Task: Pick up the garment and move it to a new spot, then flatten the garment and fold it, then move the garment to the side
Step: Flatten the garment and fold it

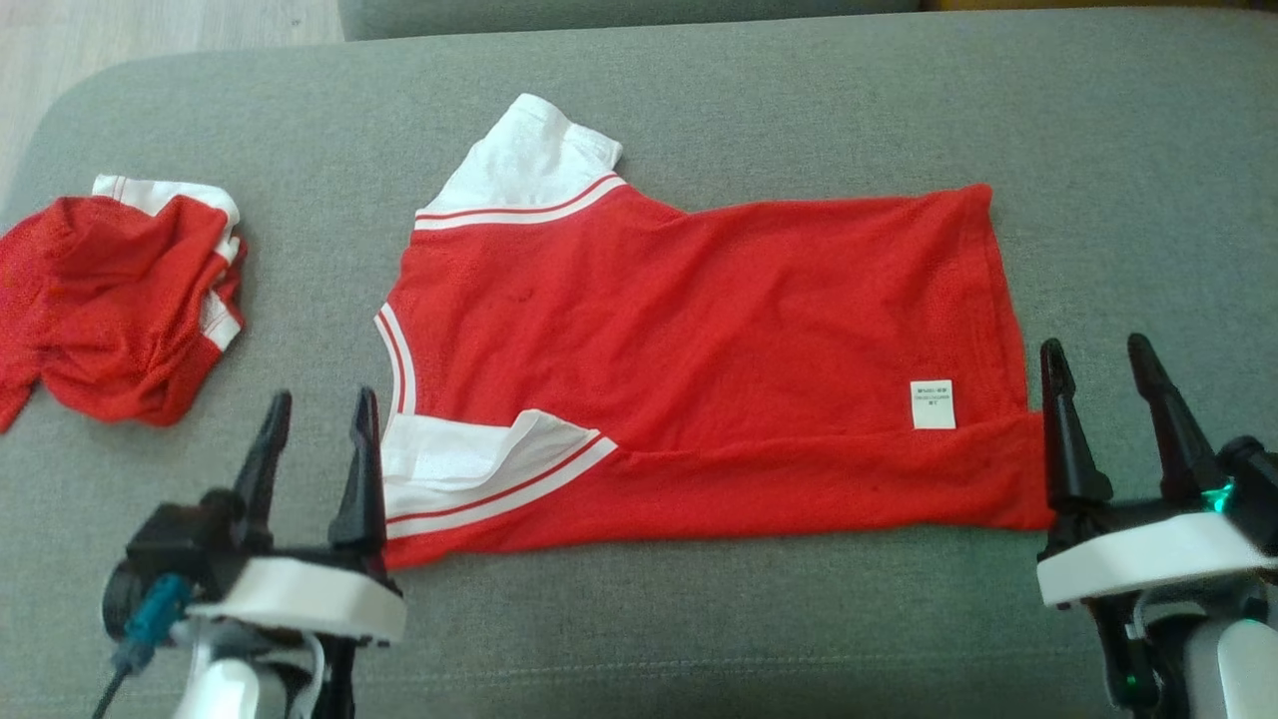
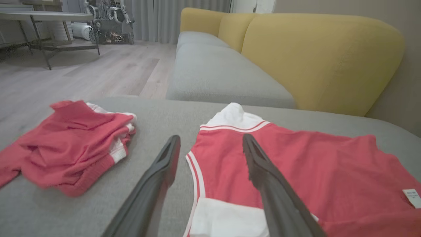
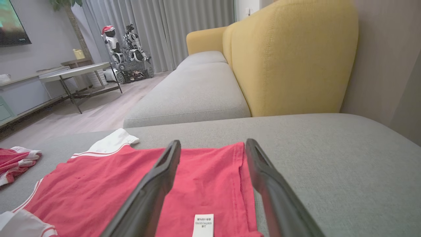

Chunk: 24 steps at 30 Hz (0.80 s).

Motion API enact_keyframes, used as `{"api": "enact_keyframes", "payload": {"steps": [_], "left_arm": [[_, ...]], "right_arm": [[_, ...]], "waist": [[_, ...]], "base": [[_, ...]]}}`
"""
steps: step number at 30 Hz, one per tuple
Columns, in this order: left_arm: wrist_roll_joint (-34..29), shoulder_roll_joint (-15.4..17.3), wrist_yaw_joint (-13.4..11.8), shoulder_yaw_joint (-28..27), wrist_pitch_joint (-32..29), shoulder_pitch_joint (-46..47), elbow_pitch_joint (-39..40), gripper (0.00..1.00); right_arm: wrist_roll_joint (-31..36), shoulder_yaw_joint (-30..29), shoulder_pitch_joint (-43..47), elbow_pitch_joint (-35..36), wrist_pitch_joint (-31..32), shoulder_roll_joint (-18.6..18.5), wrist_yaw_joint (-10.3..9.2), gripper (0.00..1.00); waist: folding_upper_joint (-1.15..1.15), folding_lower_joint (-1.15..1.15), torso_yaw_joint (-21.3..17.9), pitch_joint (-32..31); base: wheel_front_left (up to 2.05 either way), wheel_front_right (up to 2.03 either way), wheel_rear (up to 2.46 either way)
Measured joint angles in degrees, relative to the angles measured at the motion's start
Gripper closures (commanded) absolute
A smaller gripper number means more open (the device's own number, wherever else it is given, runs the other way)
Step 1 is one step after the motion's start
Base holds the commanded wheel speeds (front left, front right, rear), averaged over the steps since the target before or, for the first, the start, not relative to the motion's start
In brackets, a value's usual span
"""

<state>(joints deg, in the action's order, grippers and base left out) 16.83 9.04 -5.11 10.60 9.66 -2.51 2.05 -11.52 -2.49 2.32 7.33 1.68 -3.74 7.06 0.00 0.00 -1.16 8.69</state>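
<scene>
The red shirt point(image 1: 707, 324) needs to be folded into a neat bundle, so my right gripper should grab it next by its bottom hem point(image 1: 1004, 300).
A red garment point(image 1: 699, 340) with white sleeves and a white label lies spread flat on the grey cushion point(image 1: 699, 110), neck to the left, its near long edge folded over. My left gripper point(image 1: 319, 404) stands open just off the near white sleeve, holding nothing. My right gripper point(image 1: 1098, 355) stands open just past the hem's near corner, empty too. In the left wrist view the garment point(image 2: 296, 171) lies under and right of my open fingers point(image 2: 164, 164). The right wrist view has the garment's hem end point(image 3: 204, 177) between my spread fingers point(image 3: 164, 171).
A second red and white garment point(image 1: 120, 300) lies crumpled at the cushion's left end. A yellow sofa back point(image 2: 312, 56) rises beyond the grey seats. Wooden floor point(image 2: 82, 72), a table point(image 3: 75, 70) and another robot point(image 3: 128, 52) are further off.
</scene>
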Motion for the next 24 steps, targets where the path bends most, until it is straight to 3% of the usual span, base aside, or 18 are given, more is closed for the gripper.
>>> {"api": "enact_keyframes", "payload": {"steps": [9, 16, 24], "left_arm": [[-0.6, 0.6, -0.4, 0.2, 0.0, 2.8, -1.3, 0.0], [-0.6, 0.5, 2.8, 2.3, 0.4, 11.3, -5.8, 0.0], [-0.6, -2.1, 7.8, 5.3, -1.1, 36.7, -18.2, 0.0]], "right_arm": [[0.0, 0.6, -0.3, 0.5, 0.2, -0.1, 0.0, 0.0], [0.0, 0.1, -0.9, 0.6, 0.2, -0.1, 0.0, 0.0], [0.0, 0.1, -7.2, 2.6, 0.3, -0.1, 0.0, 0.0]], "waist": [[0.0, 0.0, 0.0, 0.2], [0.0, 0.0, 0.3, 2.5], [0.0, 0.0, -0.2, 10.2]], "base": [[0.0, 0.0, 0.0], [0.0, 0.0, 0.0], [0.0, 0.0, 0.0]]}}
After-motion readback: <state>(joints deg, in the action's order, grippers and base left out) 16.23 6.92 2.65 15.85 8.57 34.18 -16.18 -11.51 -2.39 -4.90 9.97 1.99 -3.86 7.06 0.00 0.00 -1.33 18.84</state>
